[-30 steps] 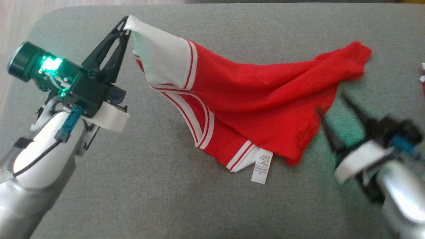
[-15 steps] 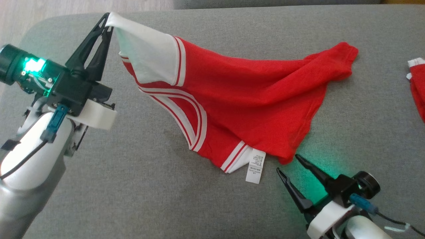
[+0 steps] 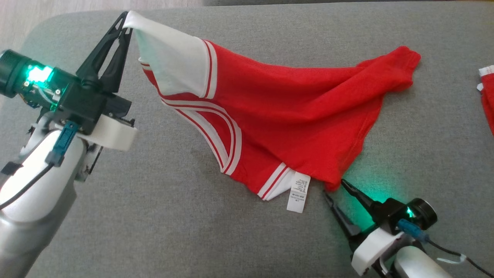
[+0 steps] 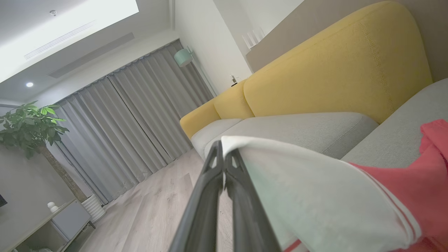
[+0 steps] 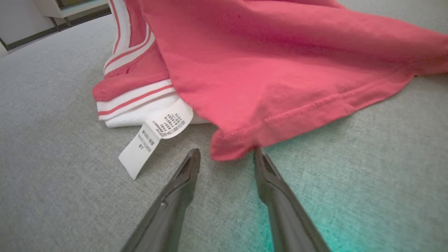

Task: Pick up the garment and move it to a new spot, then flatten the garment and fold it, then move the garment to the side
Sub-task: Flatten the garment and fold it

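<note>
I should spread the red top flat on the cushion next, so I need to pick it up with my right gripper by its hem corner (image 3: 332, 184) next to the care label (image 3: 298, 192).
The garment (image 3: 278, 119) is a red top with white sleeves and red-striped white trim, spread across the grey sofa cushion (image 3: 162, 216). My left gripper (image 3: 124, 21) is shut on the tip of a white sleeve (image 4: 297, 178) and holds it up at the far left. My right gripper (image 3: 334, 188) stands open at the garment's near hem corner (image 5: 232, 148), one finger on each side of that corner. A white care label (image 5: 150, 138) hangs out beside it.
Another red and white piece of cloth (image 3: 487, 96) lies at the right edge of the cushion. Wooden floor (image 3: 58, 5) shows beyond the cushion's far left corner. A yellow sofa back (image 4: 332, 70) and grey curtains (image 4: 133, 119) stand behind.
My right gripper has come from the garment's right side to its near hem corner, and its fingers have drawn a little closer together. The left gripper still holds the sleeve up. The camera has shifted.
</note>
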Controlling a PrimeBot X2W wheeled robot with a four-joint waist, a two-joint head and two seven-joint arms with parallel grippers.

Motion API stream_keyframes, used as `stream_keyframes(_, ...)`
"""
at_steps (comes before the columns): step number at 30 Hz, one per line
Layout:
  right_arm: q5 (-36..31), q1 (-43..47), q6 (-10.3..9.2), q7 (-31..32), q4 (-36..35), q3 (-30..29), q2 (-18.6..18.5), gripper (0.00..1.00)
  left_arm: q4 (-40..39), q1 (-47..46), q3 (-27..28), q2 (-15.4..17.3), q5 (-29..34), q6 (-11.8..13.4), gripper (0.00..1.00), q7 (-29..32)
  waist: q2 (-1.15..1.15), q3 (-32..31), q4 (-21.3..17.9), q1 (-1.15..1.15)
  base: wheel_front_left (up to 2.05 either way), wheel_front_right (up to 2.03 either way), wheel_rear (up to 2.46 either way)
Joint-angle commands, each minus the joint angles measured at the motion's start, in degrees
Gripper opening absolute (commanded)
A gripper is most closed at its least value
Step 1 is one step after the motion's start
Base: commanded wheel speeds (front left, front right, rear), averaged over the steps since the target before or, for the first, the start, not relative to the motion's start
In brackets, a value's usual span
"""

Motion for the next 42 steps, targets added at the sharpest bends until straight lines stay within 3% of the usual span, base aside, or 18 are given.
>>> stream_keyframes(1,-0.48,-1.08,0.37,-0.63,-1.16,0.02,-0.13,0.5,-1.37,-1.63,2.94,2.49,-0.46,0.63,0.0,-0.08,0.0,-0.05,0.07,0.0,0.0,0.0,0.0)
stream_keyframes(2,-0.57,-1.1,0.37,-0.63,-1.15,-0.14,0.0,0.29,-1.31,-1.6,2.89,2.43,-0.52,0.66,0.0,-0.14,0.0,-0.09,0.12,0.0,0.0,0.0,0.0)
stream_keyframes(3,-0.69,-1.12,0.37,-0.63,-1.14,-0.33,0.12,0.0,-1.24,-1.56,2.82,2.38,-0.56,0.68,0.0,-0.2,0.0,-0.16,0.16,0.0,0.0,0.0,0.0)
stream_keyframes(12,-2.6,-0.67,0.37,-0.63,-2.75,-5.4,0.83,0.0,-0.33,-0.52,2.53,2.64,-1.24,0.74,0.0,-0.95,0.0,-2.66,-0.67,0.0,0.0,0.0,0.0)
stream_keyframes(21,-3.09,-0.49,0.37,-0.63,-12.35,-14.01,0.17,0.0,-1.24,1.05,3.37,4.03,-2.42,0.69,0.0,-2.44,0.0,-8.64,-3.71,0.0,0.0,0.0,0.0)
stream_keyframes(25,-3.22,-2.66,0.37,-0.63,-18.91,-20.38,-2.29,0.0,-3.88,0.08,4.28,4.91,-2.33,0.46,0.0,-3.14,0.0,-11.33,-4.91,0.0,0.0,0.0,0.0)
stream_keyframes(29,-3.62,-7.44,0.37,-0.22,-24.68,-26.37,-7.4,0.0,-7.34,-3.1,5.95,6.74,-2.54,-0.55,0.0,-2.73,0.0,-13.31,-6.08,0.0,0.0,0.0,0.0)
stream_keyframes(33,-3.03,-14.91,0.37,3.87,-29.03,-29.61,-12.11,0.0,-10.41,-8.85,6.52,8.37,-2.42,-3.41,0.0,-0.16,0.0,-13.73,-6.73,0.0,0.0,0.0,0.0)
stream_keyframes(36,-1.06,-20.88,0.37,6.98,-27.5,-27.23,-15.32,0.0,-10.72,-13.26,6.04,7.08,-3.75,-6.47,0.0,0.95,0.0,-12.95,-6.87,0.0,0.0,0.0,0.0)
stream_keyframes(37,-1.06,-20.88,0.37,6.98,-27.5,-27.23,-15.32,0.0,-10.72,-13.26,6.04,7.08,-3.75,-6.47,0.0,0.95,0.0,-12.95,-6.87,0.0,0.0,0.0,0.0)
stream_keyframes(42,2.88,-30.27,0.37,10.37,-19.87,-20.27,-17.89,0.0,-4.0,-19.88,4.16,2.56,-6.79,-11.57,0.0,2.95,0.0,-8.21,-6.22,0.0,0.0,0.0,0.0)
